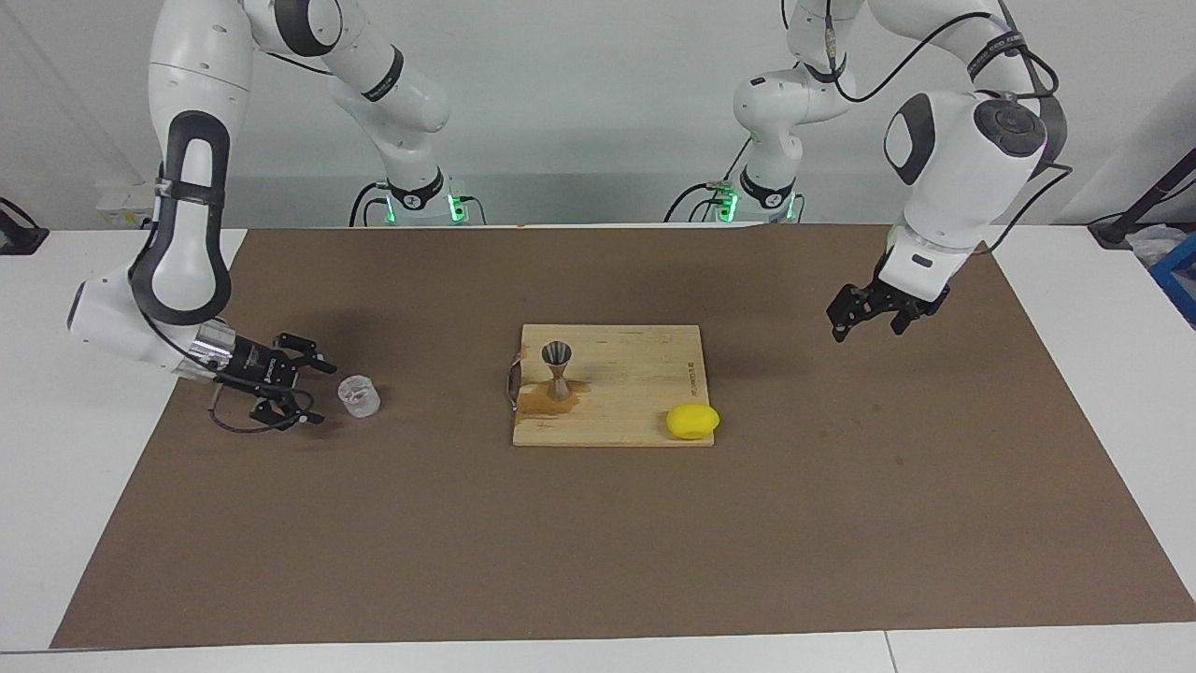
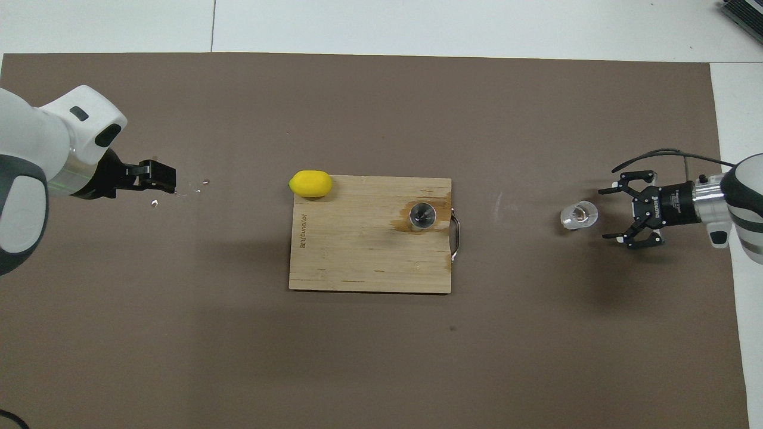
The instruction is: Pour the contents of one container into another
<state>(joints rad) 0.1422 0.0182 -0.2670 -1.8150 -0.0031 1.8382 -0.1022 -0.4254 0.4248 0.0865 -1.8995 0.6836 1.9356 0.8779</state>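
My right gripper's fingers stop short of the clear cup (image 1: 358,394) with brown mat between them, so closing now would miss it. My right gripper should move about 5 cm toward the cup, across toward the middle of the table, and about 2 cm down first.
A small clear cup (image 1: 358,394) (image 2: 578,214) stands upright on the brown mat toward the right arm's end of the table. My right gripper (image 1: 322,393) (image 2: 604,214) lies low and level just beside it, open, its fingers pointing at the cup without enclosing it. The steel hourglass jigger (image 1: 558,369) (image 2: 422,215) stands upright on a wooden cutting board (image 1: 626,374) (image 2: 357,250) at mid-table, with a wet stain around its foot. My left gripper (image 1: 869,327) (image 2: 167,179) hangs open and empty above the mat toward the left arm's end.
A yellow lemon (image 1: 692,421) (image 2: 310,183) rests at the board's corner, farther from the robots and toward the left arm's end. The board has a metal handle (image 1: 511,381) on the edge facing the cup. A few small bright specks (image 2: 155,203) lie on the mat under the left gripper.
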